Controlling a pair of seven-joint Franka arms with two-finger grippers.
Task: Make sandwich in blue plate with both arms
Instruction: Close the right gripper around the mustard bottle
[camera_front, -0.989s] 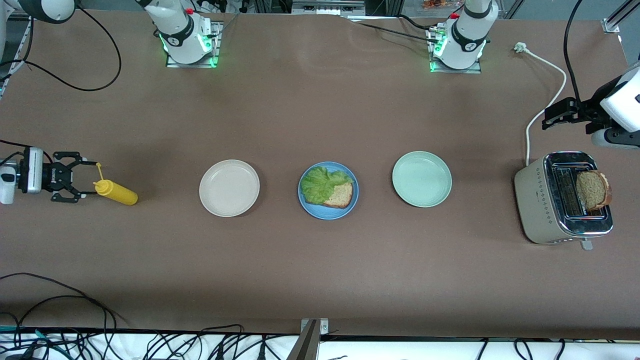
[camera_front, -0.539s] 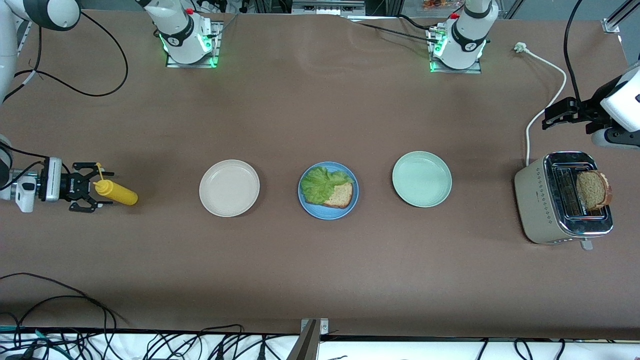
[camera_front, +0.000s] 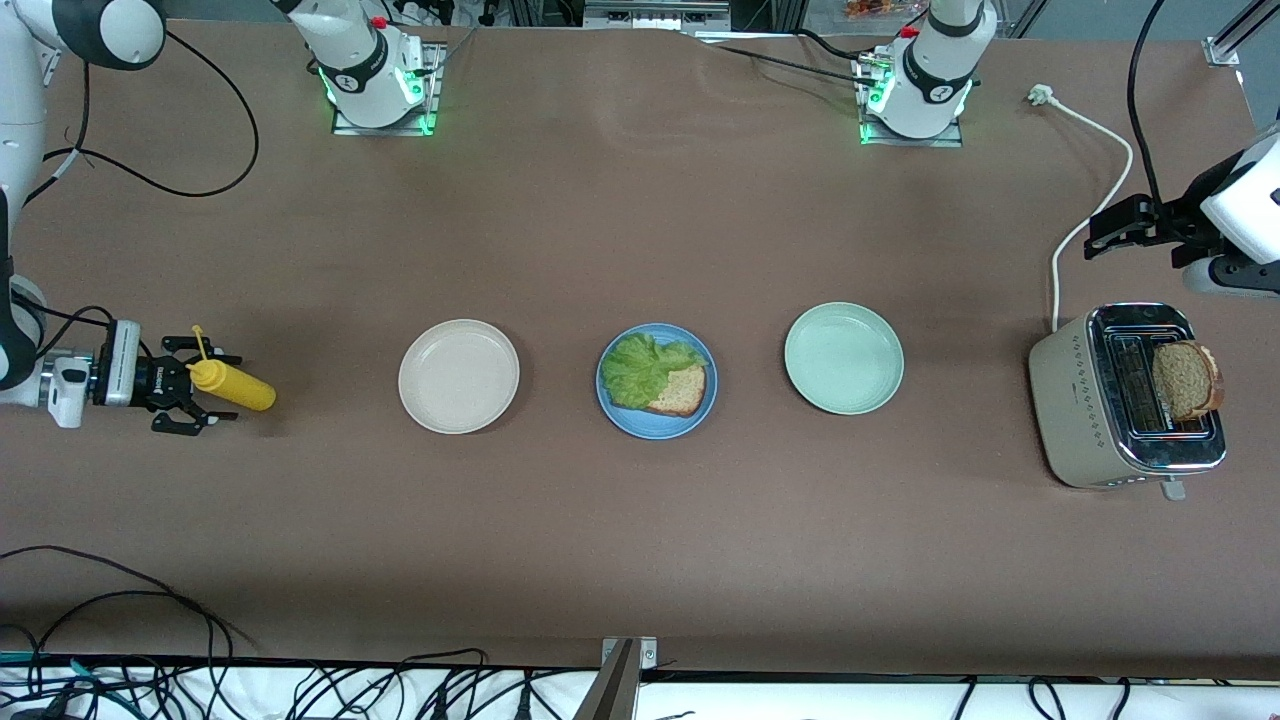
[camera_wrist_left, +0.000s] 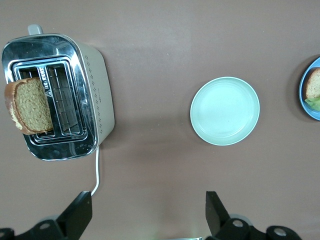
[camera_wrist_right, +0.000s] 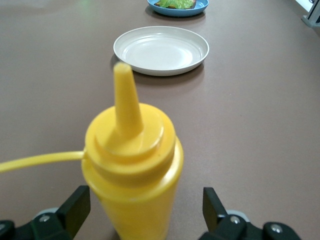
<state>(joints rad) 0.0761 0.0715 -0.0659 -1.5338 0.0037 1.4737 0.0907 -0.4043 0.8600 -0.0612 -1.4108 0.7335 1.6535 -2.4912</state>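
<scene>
My right gripper picks it up by its body (camera_wrist_right: 144, 216) next, which leaves the yellow squeeze bottle's nozzle (camera_wrist_right: 127, 100) free to dress the sandwich.
The blue plate (camera_front: 655, 431) sits mid-table with one brown bread slice (camera_front: 680, 391) and a green lettuce leaf (camera_front: 643, 363) partly over it. A second bread slice (camera_front: 1185, 379) stands in the toaster (camera_front: 1095, 400); it also shows in the left wrist view (camera_wrist_left: 31, 106). My right gripper (camera_front: 205, 387) is open, low at the table, its fingers on either side of the body of an upright yellow squeeze bottle (camera_front: 238, 388), with gaps showing in the right wrist view (camera_wrist_right: 145, 206). My left gripper (camera_front: 1097, 238) is open and empty, over the table beside the toaster.
A cream-white plate (camera_front: 458, 376) lies between the bottle and the blue plate. A pale mint-green plate (camera_front: 844, 358) lies between the blue plate and the toaster. The toaster's white cord (camera_front: 1090, 150) runs toward the left arm's base. Loose cables lie along the nearest table edge.
My right gripper has moved along the table toward the yellow bottle, and its open fingers now straddle the bottle's body. The left arm has not moved.
</scene>
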